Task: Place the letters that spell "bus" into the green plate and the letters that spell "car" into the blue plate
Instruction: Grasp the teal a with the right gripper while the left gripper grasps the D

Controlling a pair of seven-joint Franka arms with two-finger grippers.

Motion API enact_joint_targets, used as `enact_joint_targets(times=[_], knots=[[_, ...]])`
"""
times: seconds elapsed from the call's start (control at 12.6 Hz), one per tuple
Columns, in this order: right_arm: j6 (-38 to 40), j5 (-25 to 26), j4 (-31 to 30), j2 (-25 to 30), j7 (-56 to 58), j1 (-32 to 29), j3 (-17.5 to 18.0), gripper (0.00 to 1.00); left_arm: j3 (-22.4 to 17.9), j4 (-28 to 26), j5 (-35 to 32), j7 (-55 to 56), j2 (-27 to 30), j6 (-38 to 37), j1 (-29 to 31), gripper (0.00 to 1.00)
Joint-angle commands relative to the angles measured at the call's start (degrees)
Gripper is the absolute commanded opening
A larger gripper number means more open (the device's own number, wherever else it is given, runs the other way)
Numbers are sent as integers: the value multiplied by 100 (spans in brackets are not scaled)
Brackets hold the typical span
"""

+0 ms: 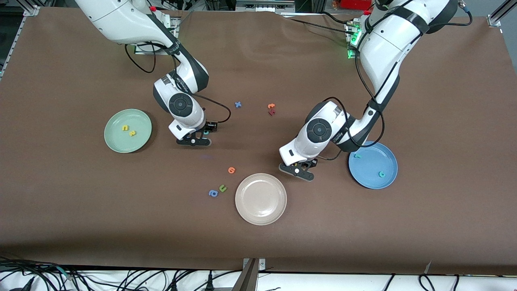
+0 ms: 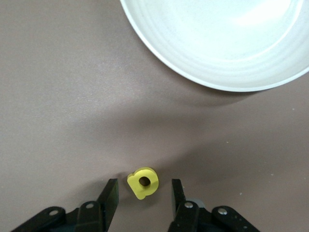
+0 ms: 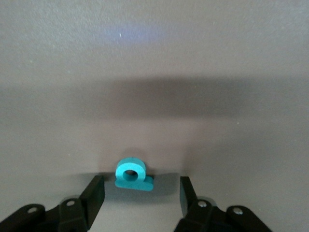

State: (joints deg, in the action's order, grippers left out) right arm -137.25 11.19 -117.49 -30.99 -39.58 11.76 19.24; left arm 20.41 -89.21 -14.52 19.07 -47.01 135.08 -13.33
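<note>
The left gripper will add the yellow a to "car" on the blue plate, so next it will grab the letter across its round bowl and stem (image 2: 144, 182).
A yellow a (image 2: 143, 182) lies flat on the brown table between the spread fingers of my left gripper (image 2: 143, 194), touching neither. That gripper (image 1: 298, 169) hangs low between the beige plate and the blue plate (image 1: 385, 155), which holds a teal r (image 1: 357, 155) and a teal c (image 1: 381, 174). A teal b (image 3: 131, 175) lies on the table at the fingertips of my open right gripper (image 3: 140, 193), clear of both. In the front view, that gripper (image 1: 197, 140) is low beside the green plate (image 1: 117, 141), where a yellow u (image 1: 125, 127) and a yellow s (image 1: 132, 133) lie.
The beige plate (image 1: 261, 210) stands nearest the front camera; its rim (image 2: 145, 34) shows close to the yellow a. Loose letters lie mid-table: a blue one (image 1: 238, 104), an orange and a dark red one (image 1: 271, 109), an orange one (image 1: 231, 170), a green u (image 1: 222, 188) and a blue rounded one (image 1: 213, 193).
</note>
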Motion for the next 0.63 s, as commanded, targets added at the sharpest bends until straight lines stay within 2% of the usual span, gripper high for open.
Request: enact_joint_targets(times=[0.0,0.24,0.55], knots=[[-179,85,-90,14,55,-8,36,70,-63,220,133,35,-159,-35,-74,52],[-206,85,-90,14,64,-7,36,53,-63,220,116,53,-220,-35,-83,51],[-224,94,-90,14,169,-7,36,51,-63,220,116,35,-220,-26,-74,47]])
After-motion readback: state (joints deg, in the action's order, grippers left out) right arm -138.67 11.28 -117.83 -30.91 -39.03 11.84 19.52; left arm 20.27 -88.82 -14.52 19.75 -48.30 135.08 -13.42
